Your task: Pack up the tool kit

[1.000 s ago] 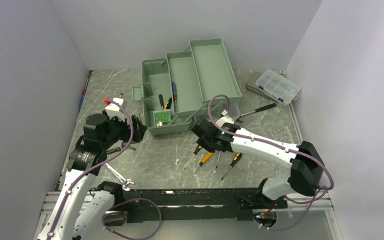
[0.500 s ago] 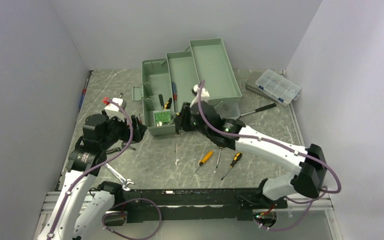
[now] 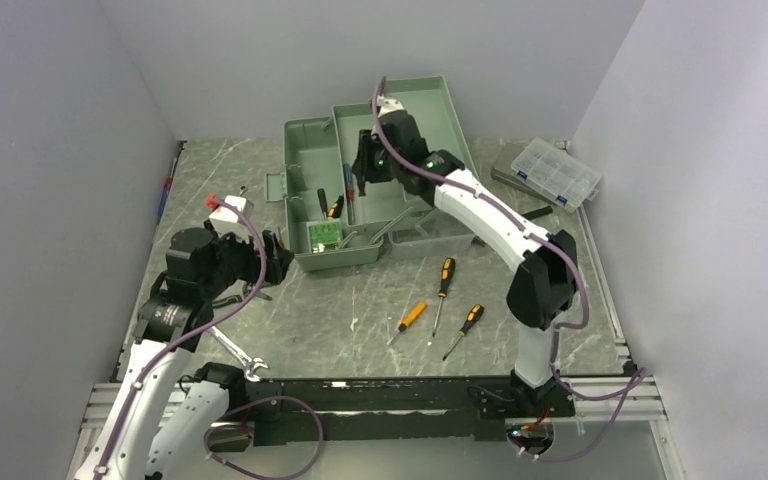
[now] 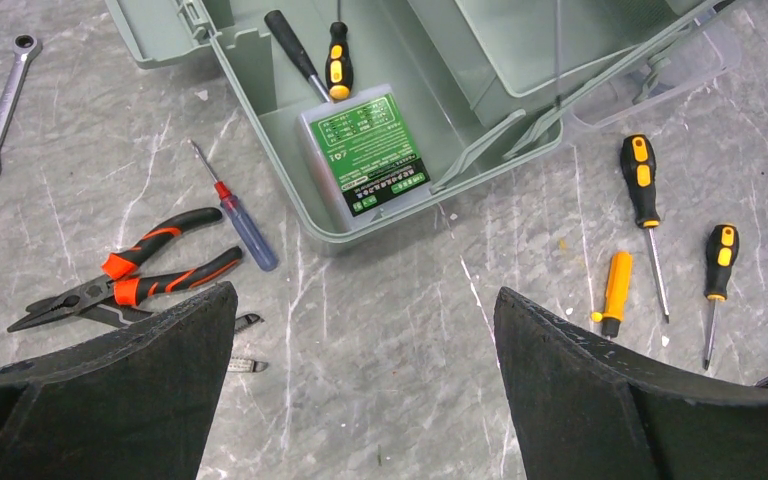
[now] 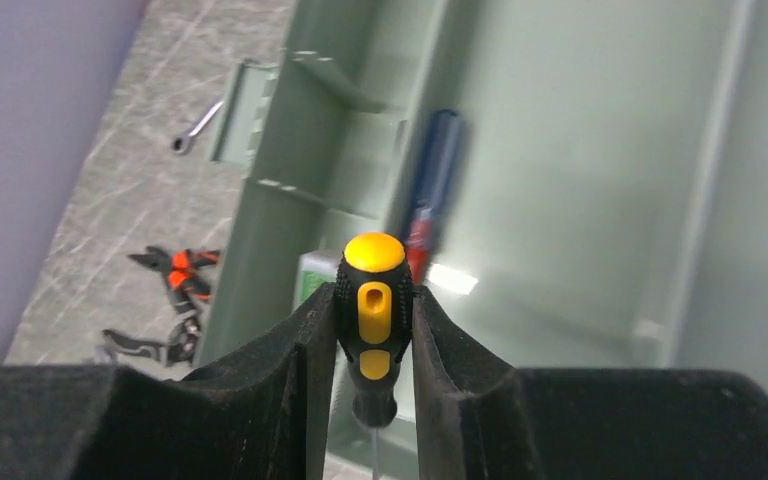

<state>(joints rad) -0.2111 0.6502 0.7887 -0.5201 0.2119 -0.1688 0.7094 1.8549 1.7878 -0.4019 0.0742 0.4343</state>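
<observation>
The black-and-yellow screwdriver would fall onto the side of the tray and the blue screwdriver if my right gripper let go now. I need to move it about 6 cm outward and about 3 cm up, over the free bottom of the tray, before my right gripper releases it.
The sage-green toolbox [image 3: 310, 160] stands open at the back with its trays folded out. My right gripper [image 3: 362, 174] hovers over it, shut on a black-and-yellow screwdriver [image 5: 373, 300], handle end toward the camera, above the tray [image 5: 580, 150] that holds a blue screwdriver [image 5: 435, 170]. My left gripper [image 4: 365, 292] is open and empty above the table, near the box's front left corner [image 3: 278, 258]. The box bottom holds a green bit case [image 4: 365, 150] and two screwdrivers [image 4: 337, 60]. Three screwdrivers [image 3: 446, 272] lie on the table in front.
Orange-and-black pliers [image 4: 130, 275], a small blue screwdriver [image 4: 240, 220] and a ratchet wrench [image 4: 0, 110] lie left of the box. A spanner [image 3: 235, 350] lies near the left arm's base. A clear organizer box [image 3: 557, 172] sits at the back right.
My right arm has swung from the table in front of the box up and back over the trays, carrying the screwdriver. The left arm has not moved.
</observation>
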